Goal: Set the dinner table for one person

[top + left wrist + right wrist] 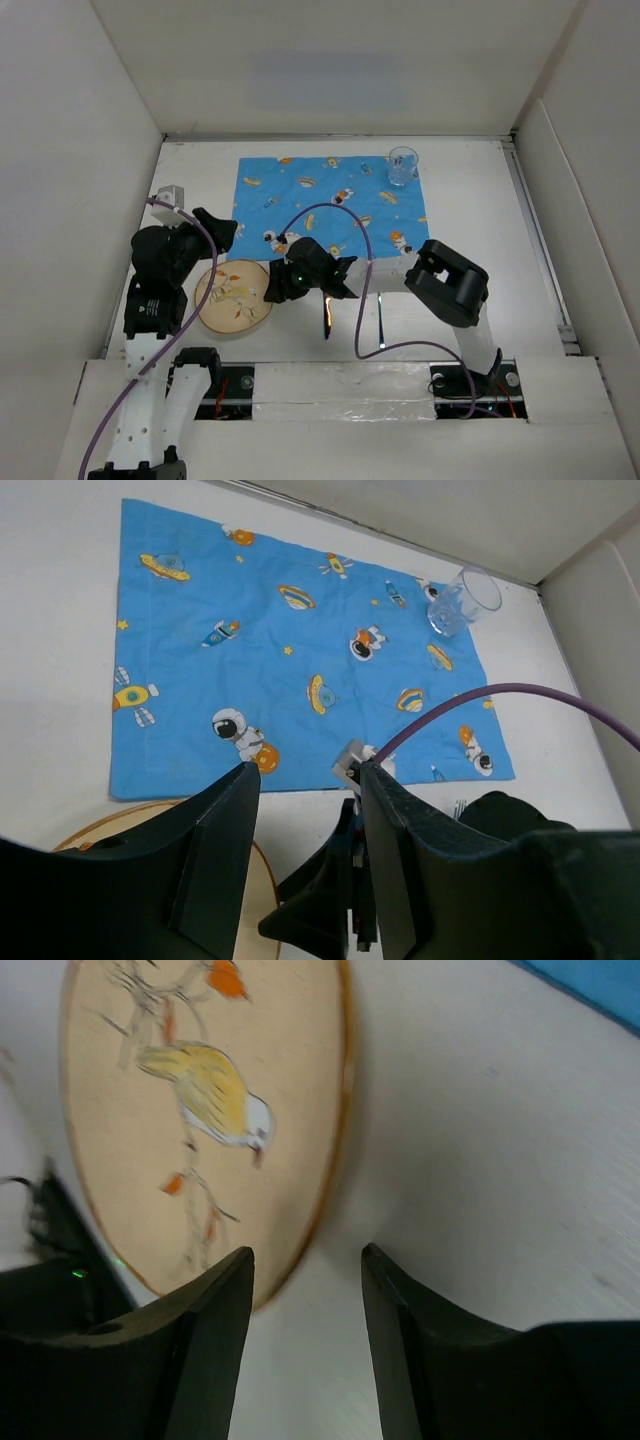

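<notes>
The plate is beside the knife. My right gripper will grab the plate by its rim (270,309) next, so the plate's bottom stays free to rest on the placemat (330,200).
The dinner table (480,230) is a white tabletop walled by white panels. A blue cartoon placemat (330,200) lies at its middle, with a clear glass (403,165) on its far right corner. A tan plate with a bird print (233,297) sits on the table at the near left. My right gripper (272,284) is open and empty, low beside the plate's right rim (200,1110). My left gripper (218,232) is open and empty, above the table just beyond the plate; its view shows the placemat (300,650), the glass (462,602) and the right arm's wrist.
A dark utensil with an orange streak (326,315) and a thin metal utensil (381,320) lie on the table near the front edge, right of the plate. The right arm's purple cable (360,270) loops over the placemat's near edge. Upright panels close three sides.
</notes>
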Controlling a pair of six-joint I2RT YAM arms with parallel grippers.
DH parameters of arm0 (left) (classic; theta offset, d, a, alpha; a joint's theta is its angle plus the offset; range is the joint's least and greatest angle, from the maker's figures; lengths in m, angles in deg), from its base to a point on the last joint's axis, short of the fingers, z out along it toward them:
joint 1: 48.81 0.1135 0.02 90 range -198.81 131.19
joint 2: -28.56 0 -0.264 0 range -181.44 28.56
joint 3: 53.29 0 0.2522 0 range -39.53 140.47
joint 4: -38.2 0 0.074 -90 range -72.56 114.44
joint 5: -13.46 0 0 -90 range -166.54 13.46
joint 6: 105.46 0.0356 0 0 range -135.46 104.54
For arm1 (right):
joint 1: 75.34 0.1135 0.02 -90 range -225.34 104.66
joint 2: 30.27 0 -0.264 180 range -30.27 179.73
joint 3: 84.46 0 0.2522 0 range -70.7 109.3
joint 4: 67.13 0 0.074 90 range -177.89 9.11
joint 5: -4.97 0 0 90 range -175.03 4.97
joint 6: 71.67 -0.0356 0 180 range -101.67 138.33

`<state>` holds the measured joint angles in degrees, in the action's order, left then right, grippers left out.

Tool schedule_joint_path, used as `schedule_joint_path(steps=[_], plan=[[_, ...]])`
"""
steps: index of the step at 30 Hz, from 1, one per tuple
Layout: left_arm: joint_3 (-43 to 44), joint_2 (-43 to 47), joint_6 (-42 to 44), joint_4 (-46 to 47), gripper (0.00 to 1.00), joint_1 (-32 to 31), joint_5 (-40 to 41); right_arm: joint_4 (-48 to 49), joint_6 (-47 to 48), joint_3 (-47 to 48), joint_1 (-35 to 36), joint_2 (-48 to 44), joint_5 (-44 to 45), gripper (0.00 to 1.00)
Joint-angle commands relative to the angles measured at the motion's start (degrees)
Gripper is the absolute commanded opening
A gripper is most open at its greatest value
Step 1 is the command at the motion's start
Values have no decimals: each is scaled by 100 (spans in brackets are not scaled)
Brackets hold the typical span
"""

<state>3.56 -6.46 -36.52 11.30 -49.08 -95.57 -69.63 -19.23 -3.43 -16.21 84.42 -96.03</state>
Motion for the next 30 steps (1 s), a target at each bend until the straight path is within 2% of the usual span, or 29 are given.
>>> schedule_joint_path(steps=[1,5,7,11,14,15,16,18,22,25,29,30], plan=[[-29,-4,93,216,42,-25,48,394,-260,444,72,193,143,53],[-20,-4,93,234,42,-25,57,262,-287,665,124,439,204,49],[-29,4,93,225,41,-25,39,262,-322,700,125,501,221,40],[-11,40,93,216,41,-25,75,280,-427,691,125,633,292,31],[-11,118,93,242,41,-25,66,429,-489,656,125,773,152,18],[-3,110,93,234,41,-25,83,481,-506,648,125,782,108,3],[6,84,93,208,41,-25,109,534,-498,569,125,696,12,0],[6,83,111,198,41,-25,119,761,-507,472,125,520,-94,0],[33,66,76,269,41,-25,145,1298,-664,235,-191,-262,-900,0],[59,66,67,313,41,-25,162,1755,-936,191,-734,-920,-1332,0],[24,83,76,269,42,-25,163,1747,-946,94,-1324,-1308,-1290,0],[7,84,84,277,44,-25,145,1782,-963,-37,-1674,-1440,-1308,0]])
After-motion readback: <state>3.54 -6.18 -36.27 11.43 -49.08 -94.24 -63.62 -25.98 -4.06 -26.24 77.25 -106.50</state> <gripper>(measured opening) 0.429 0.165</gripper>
